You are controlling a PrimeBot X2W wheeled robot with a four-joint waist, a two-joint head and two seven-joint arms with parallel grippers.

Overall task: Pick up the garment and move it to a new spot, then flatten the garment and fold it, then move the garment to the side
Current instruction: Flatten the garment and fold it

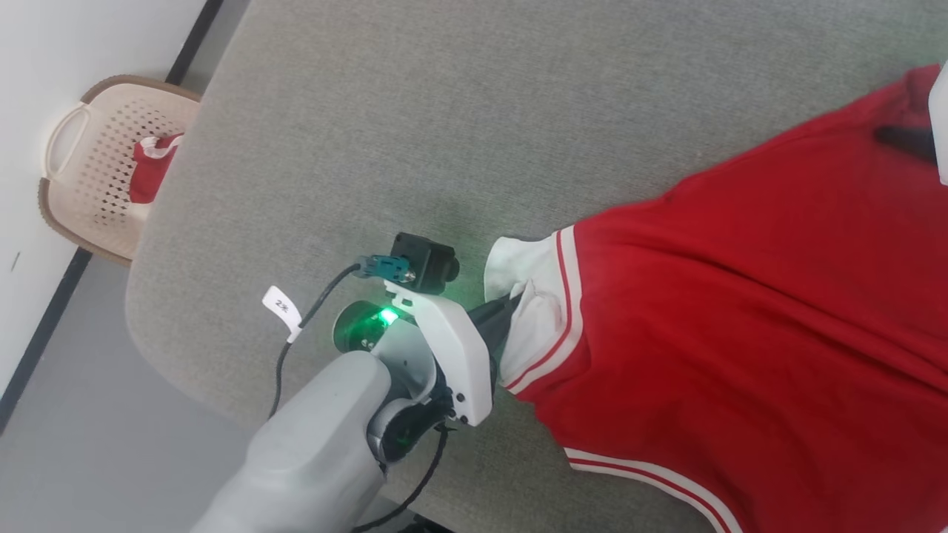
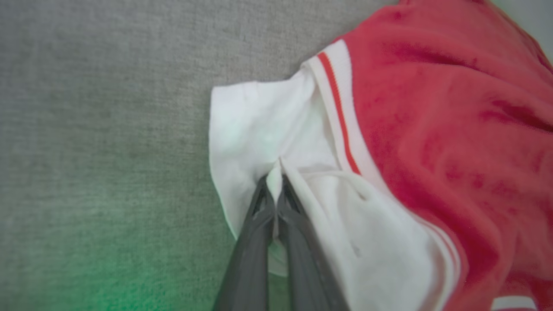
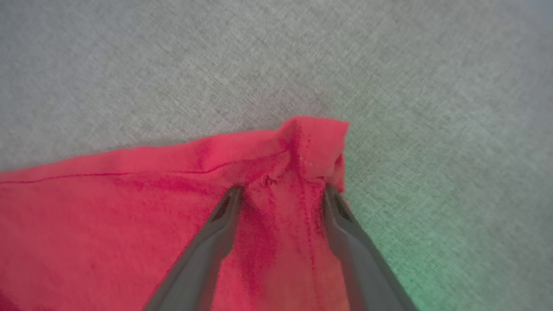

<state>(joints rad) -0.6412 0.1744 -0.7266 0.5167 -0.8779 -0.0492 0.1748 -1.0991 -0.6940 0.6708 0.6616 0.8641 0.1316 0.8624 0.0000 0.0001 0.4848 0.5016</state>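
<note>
The garment should next be grabbed by its red hem corner (image 3: 308, 155) with the robot's right gripper, as the hem corner stands up in a pucker while the red cloth (image 3: 119, 223) beside it lies flat.
The garment (image 1: 740, 318) is a red T-shirt with white sleeves and striped trim, spread over the right side of the grey padded table (image 1: 370, 148). My left gripper (image 1: 507, 311) is shut on a fold of the white sleeve (image 2: 259, 125), pinching it at the fingertips (image 2: 276, 181) at the shirt's left end. At the far end, my right gripper (image 3: 283, 191) stands open, its two fingers straddling a red hem corner (image 3: 313, 138) and resting on the cloth. One dark finger (image 1: 900, 141) of it shows at the head view's right edge.
A beige perforated laundry basket (image 1: 81, 170) stands on the floor past the table's left corner, with a red-and-white cloth (image 1: 152, 170) inside. A white wall with a dark baseboard runs along the left. Bare grey table surface lies left of and beyond the shirt.
</note>
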